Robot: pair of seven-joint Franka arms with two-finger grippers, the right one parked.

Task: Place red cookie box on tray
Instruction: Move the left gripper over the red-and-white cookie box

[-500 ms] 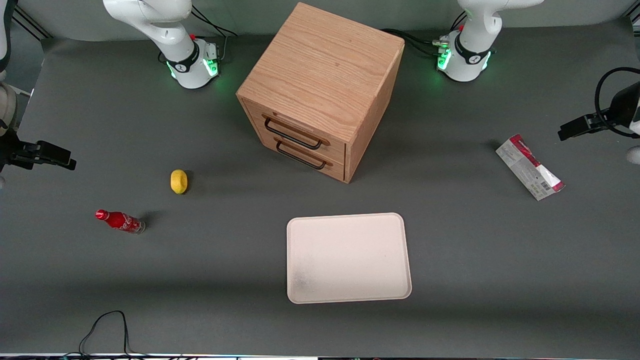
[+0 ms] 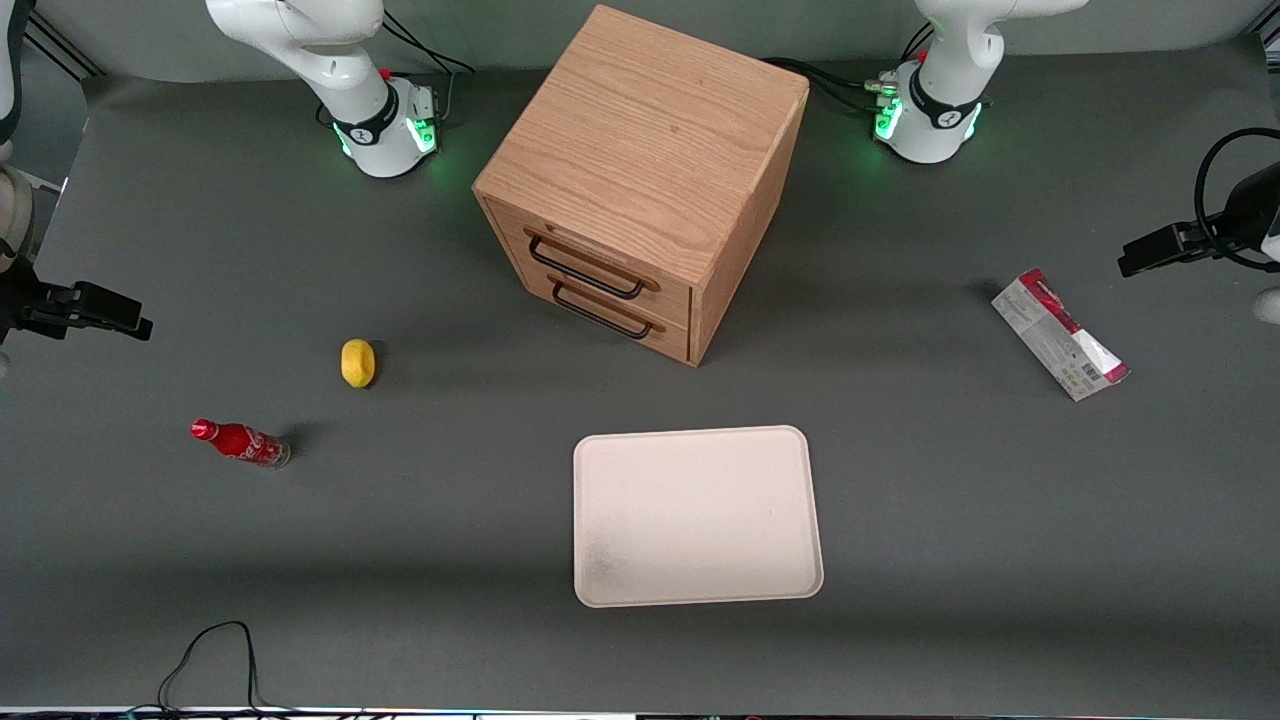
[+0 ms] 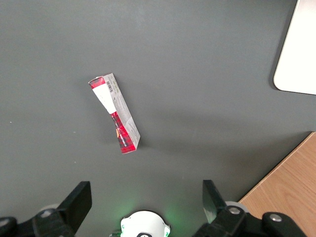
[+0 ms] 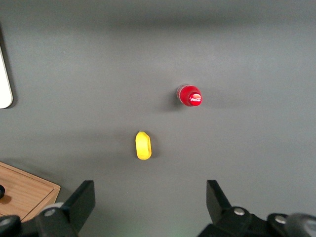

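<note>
My left gripper next needs to grab the red cookie box (image 2: 1060, 335) by its middle across the long sides, to set the box on the tray (image 2: 697, 515).
The red cookie box (image 2: 1060, 335) lies flat on the grey table toward the working arm's end, its grey-white printed face up and dark red along one edge. It also shows in the left wrist view (image 3: 114, 113). The cream-white tray (image 2: 697, 515) lies empty near the front of the table, in front of the cabinet; one corner of it shows in the left wrist view (image 3: 298, 54). My left gripper (image 2: 1135, 262) hangs above the table, a little farther from the front camera than the box and apart from it. In the wrist view the gripper (image 3: 146, 197) is open wide and empty.
A wooden two-drawer cabinet (image 2: 640, 180) stands mid-table, farther back than the tray. A yellow lemon (image 2: 357, 362) and a small red soda bottle (image 2: 240, 442) lie toward the parked arm's end. A black cable (image 2: 210, 650) loops at the front edge.
My left gripper has moved only slightly. The cookie box and the tray have not moved.
</note>
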